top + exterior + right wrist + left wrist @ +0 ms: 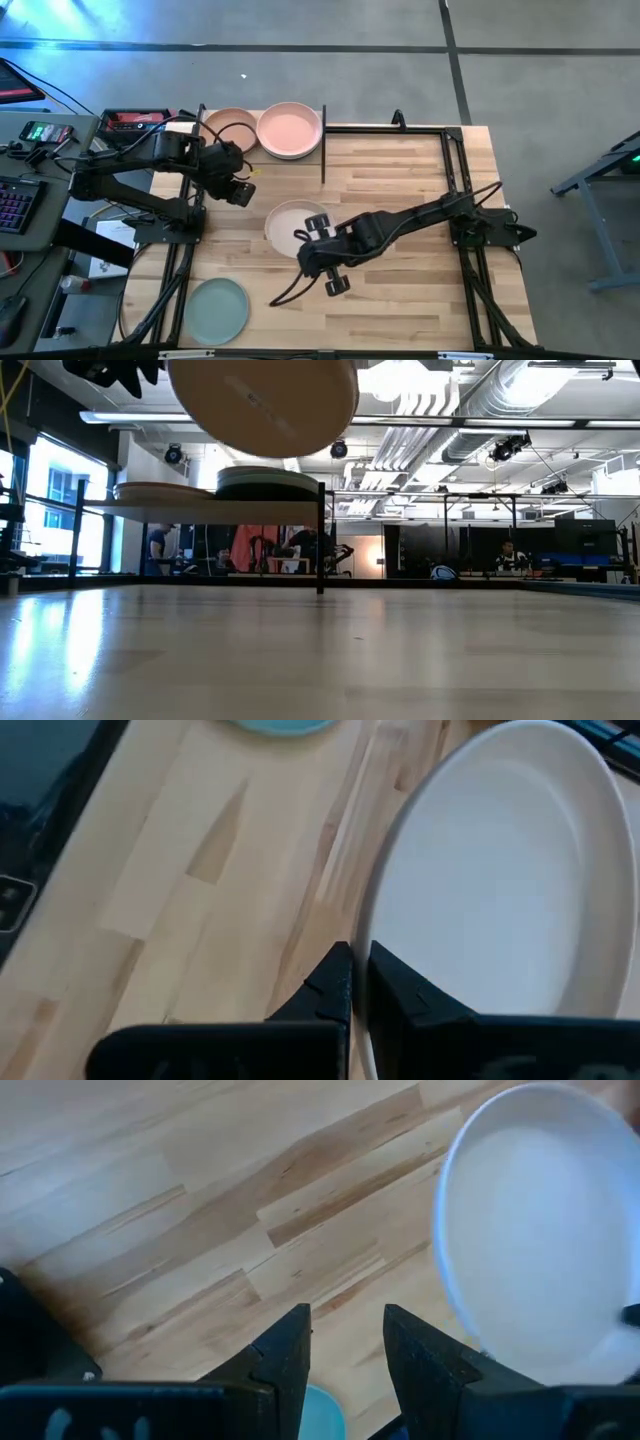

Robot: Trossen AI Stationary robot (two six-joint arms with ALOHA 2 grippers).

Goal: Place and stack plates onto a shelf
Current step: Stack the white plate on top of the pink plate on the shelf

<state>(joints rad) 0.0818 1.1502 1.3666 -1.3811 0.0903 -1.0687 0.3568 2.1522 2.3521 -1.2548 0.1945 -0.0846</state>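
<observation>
I will reach for the beige-grey plate (290,222) with my left gripper and hold its thin free rim, because the plate is too wide for my fingers.
A beige-grey plate (290,222) hangs in the air over the table's middle, tilted, and shows high up in the low view (265,405). My right gripper (318,238) is shut on its rim. The shelf (200,510) stands at the table's far left edge. It carries a pink plate (290,130) on the right and a terracotta plate (228,124) on the left. A sage green plate (215,310) lies flat on the table near the near left corner. My left gripper (240,190) is open and hovers just in front of the shelf, touching nothing. My right gripper (360,982) pinches the beige-grey plate's rim (372,935), one finger on the inner side and one on the outer side. The fingers come from the table's near right side. The plate is lifted clear and tilted.
A black metal frame (455,160) runs along the table's far and right sides, and the shelf's black upright (323,140) stands right of the pink plate. Bare wood lies to the right of the held plate. A desk with a keyboard (15,205) stands to the left, off the table.
</observation>
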